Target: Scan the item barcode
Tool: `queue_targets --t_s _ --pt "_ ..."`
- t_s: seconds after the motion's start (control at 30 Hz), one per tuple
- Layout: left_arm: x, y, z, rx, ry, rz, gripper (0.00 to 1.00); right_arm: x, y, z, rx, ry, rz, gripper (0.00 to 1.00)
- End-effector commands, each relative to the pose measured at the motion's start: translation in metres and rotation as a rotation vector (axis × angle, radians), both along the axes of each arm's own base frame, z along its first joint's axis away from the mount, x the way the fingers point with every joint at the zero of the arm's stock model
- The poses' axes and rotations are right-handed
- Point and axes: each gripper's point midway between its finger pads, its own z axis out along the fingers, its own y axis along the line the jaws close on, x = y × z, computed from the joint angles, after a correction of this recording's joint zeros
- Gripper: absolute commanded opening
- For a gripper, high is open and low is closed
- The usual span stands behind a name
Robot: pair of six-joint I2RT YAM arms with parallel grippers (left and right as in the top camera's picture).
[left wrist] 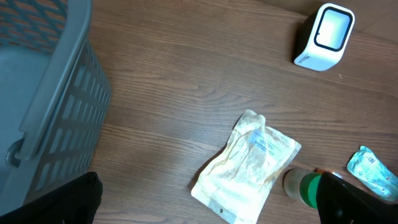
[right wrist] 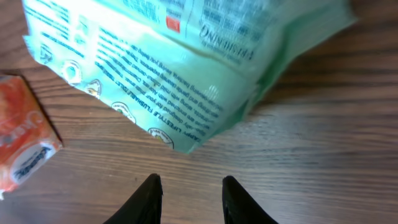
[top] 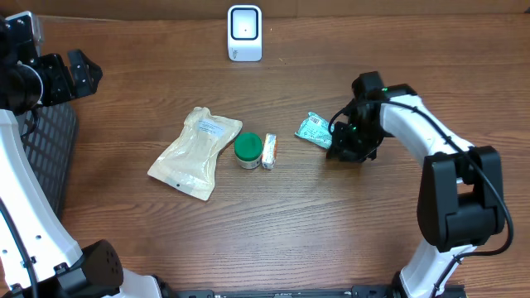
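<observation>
The barcode needs to be presented for scanning, so my right gripper should next grab the pale green packet (top: 315, 130) by its nearest edge. That leaves the packet's far end uncovered.
A pale green printed packet (top: 315, 130) lies on the wooden table, and it fills the top of the right wrist view (right wrist: 186, 68). My right gripper (top: 341, 142) sits just to its right, low over the wood. Its jaws (right wrist: 191, 180) stand a little apart with only bare table between them, a short way from the packet's edge. The white scanner (top: 245, 33) stands upright at the back centre, also seen from the left wrist (left wrist: 324, 36). My left gripper (top: 83, 70) hovers at the far left, wide open (left wrist: 208, 180) and holding nothing.
A beige pouch (top: 195, 151), a green-lidded jar (top: 248, 150) and a small orange pack (top: 269, 151) lie mid-table, left of the packet. A grey slatted basket (left wrist: 56, 93) stands at the table's left edge.
</observation>
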Motion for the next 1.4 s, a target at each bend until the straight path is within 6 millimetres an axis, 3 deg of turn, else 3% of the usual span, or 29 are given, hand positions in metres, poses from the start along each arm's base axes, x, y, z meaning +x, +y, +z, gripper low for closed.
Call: queue_targets --t_s 0.0,0.2,0.33,0.47,0.63,0.87,1.03,1.13,1.27,1.37 --pt "0.001 -0.001 -0.001 0.011 0.002 -0.013 0.99 0.022 0.005 0.031 0.055 -0.105 0.053 0.31" --pt "0.001 -0.001 -0.001 0.011 0.002 -0.013 1.00 0.041 -0.005 0.059 0.160 -0.129 -0.114 0.40" --pt "0.001 -0.001 -0.001 0.011 0.002 -0.013 1.00 0.037 -0.015 0.043 0.158 -0.075 -0.222 0.50" --pt "0.001 -0.001 0.000 0.011 0.002 -0.013 1.00 0.033 -0.013 0.024 0.156 -0.061 -0.267 0.72" --pt "0.001 -0.001 -0.001 0.011 0.002 -0.013 1.00 0.030 -0.013 -0.001 0.158 -0.057 -0.334 0.73" --pt "0.001 -0.001 0.000 0.011 0.002 -0.013 1.00 0.036 -0.005 -0.026 0.188 -0.142 -0.353 0.62" --pt "0.001 -0.001 -0.001 0.011 0.002 -0.013 1.00 0.038 0.002 -0.034 0.193 -0.195 -0.329 0.36" --pt "0.001 -0.001 0.000 0.011 0.001 -0.014 1.00 0.039 0.001 -0.034 0.188 -0.202 -0.329 0.21" --pt "0.001 -0.001 -0.001 0.011 0.002 -0.013 1.00 0.039 0.009 -0.029 0.238 -0.195 -0.312 0.12" --pt "0.001 -0.001 0.000 0.011 0.002 -0.014 1.00 0.042 0.021 -0.011 0.319 -0.214 -0.251 0.07"
